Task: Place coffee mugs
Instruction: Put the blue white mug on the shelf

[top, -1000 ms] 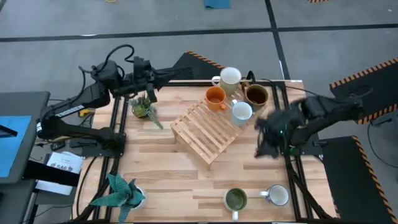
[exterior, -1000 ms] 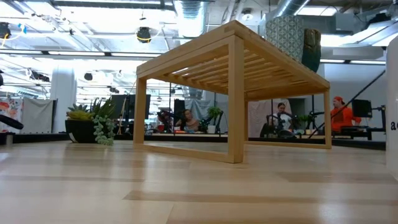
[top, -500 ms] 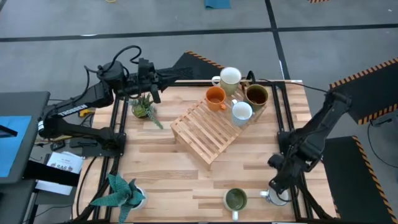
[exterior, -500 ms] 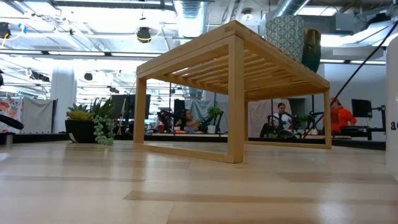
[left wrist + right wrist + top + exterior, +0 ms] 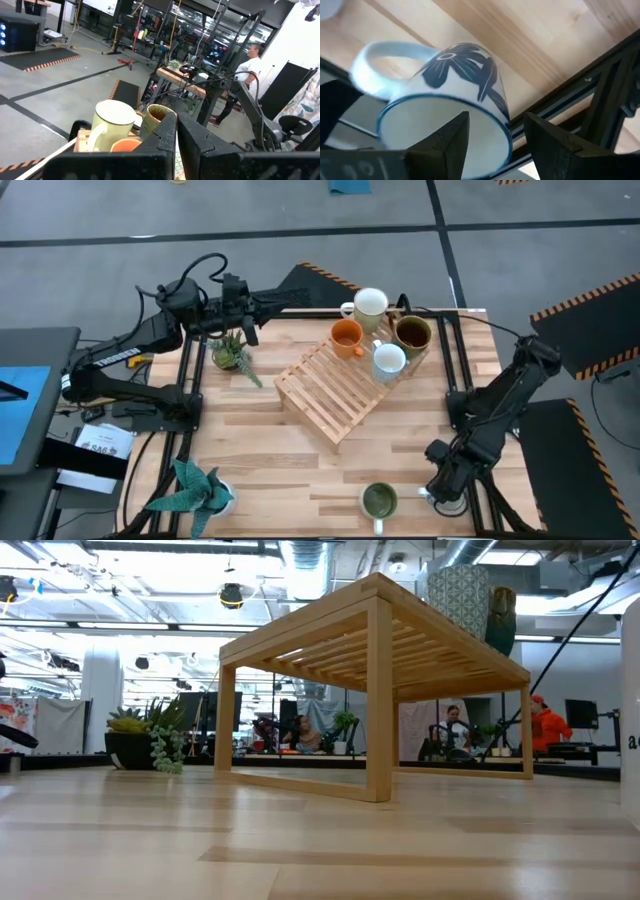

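I'll next grab the blue-flowered mug's rim opposite its handle with my right gripper, to place it on the wooden rack (image 5: 335, 390).
Four mugs stand on the far end of the slatted wooden rack (image 5: 335, 390): cream-white (image 5: 370, 304), orange (image 5: 346, 337), dark brown (image 5: 412, 332) and pale bluish-white (image 5: 388, 360). The green-inside mug (image 5: 378, 501) stands on the table by the near edge. Right of it stands the white mug with blue flowers (image 5: 465, 85), mostly hidden under my right gripper (image 5: 446, 486) in the high view. That gripper (image 5: 497, 120) is open, with one finger over the mug's mouth and one outside its wall. My left gripper (image 5: 245, 307) is shut and hovers at the far left corner. My right gripper comes down on the blue-flowered mug from above, its fingers (image 5: 455, 135) on either side of the wall at the rim (image 5: 506, 131), opposite the handle. I cannot tell whether either finger touches it. The mug stands upright on the table.
A small potted plant (image 5: 230, 355) stands below the left gripper and another (image 5: 195, 490) at the near left corner. The table's dark frame rail (image 5: 600, 95) runs right beside the blue-flowered mug. Bare wood lies between the rack and the near edge.
My right arm has swung from beside the rack's right end toward the near edge. It has come down over the blue-flowered mug and has dropped a little lower in the last half second. My left gripper has shifted slightly to the right.
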You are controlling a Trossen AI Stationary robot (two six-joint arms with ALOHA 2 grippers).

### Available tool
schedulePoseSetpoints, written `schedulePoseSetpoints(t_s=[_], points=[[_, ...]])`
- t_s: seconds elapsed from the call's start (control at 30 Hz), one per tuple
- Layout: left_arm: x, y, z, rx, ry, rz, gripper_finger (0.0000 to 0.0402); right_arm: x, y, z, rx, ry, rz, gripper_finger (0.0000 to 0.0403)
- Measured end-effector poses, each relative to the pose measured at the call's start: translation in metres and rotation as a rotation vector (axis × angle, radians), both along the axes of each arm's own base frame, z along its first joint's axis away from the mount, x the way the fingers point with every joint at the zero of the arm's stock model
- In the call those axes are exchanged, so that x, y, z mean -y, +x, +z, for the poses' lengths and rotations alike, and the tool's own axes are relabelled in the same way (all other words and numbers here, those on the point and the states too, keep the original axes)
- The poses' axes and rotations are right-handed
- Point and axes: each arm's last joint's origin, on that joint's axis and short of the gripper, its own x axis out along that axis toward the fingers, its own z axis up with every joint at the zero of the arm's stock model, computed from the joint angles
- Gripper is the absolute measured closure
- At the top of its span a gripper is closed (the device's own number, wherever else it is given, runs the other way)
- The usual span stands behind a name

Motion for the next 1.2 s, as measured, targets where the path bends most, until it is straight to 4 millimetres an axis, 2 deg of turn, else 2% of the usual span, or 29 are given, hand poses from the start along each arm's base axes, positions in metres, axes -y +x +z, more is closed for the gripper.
schedulePoseSetpoints(t_s=[0.13, 0.2, 0.27, 0.37, 0.43, 0.57, 0.67, 0.77, 0.93, 1.1, 1.2], points=[[0.000, 0.000, 0.000, 0.000, 0.000, 0.000, 0.0401, -0.003, 0.004, -0.010, -0.029, -0.032, 0.004, 0.0193], [0.000, 0.000, 0.000, 0.001, 0.000, 0.001, 0.0401, -0.004, 0.005, -0.012, -0.044, -0.032, 0.005, 0.0213], [0.000, 0.000, 0.000, 0.001, -0.001, 0.008, 0.0401, -0.004, 0.006, -0.011, -0.050, -0.025, 0.004, 0.0257], [0.000, 0.000, 0.000, 0.001, -0.001, 0.009, 0.0401, -0.002, 0.008, -0.003, -0.022, -0.010, 0.021, 0.0359], [0.000, 0.000, 0.000, 0.000, 0.001, 0.009, 0.0401, 0.001, 0.012, 0.008, 0.023, 0.020, 0.034, 0.0362], [0.000, 0.000, -0.001, -0.006, 0.000, 0.009, 0.0401, 0.020, 0.019, 0.048, 0.135, 0.058, 0.066, 0.0362], [0.000, 0.000, 0.000, -0.005, 0.000, 0.009, 0.0401, 0.042, 0.025, 0.091, 0.282, 0.098, 0.091, 0.0362], [0.000, 0.000, -0.001, -0.006, 0.000, 0.009, 0.0401, 0.065, 0.037, 0.140, 0.510, 0.125, 0.083, 0.0362], [0.000, 0.000, -0.001, -0.006, 0.000, 0.010, 0.0401, 0.104, 0.072, 0.208, 0.878, -0.057, 0.068, 0.0362], [0.000, 0.000, -0.001, -0.006, 0.000, 0.010, 0.0401, 0.139, 0.116, 0.245, 1.000, -0.321, 0.105, 0.0362], [0.000, 0.000, -0.001, -0.006, -0.001, 0.011, 0.0401, 0.164, 0.137, 0.251, 0.958, -0.443, 0.070, 0.0362]])
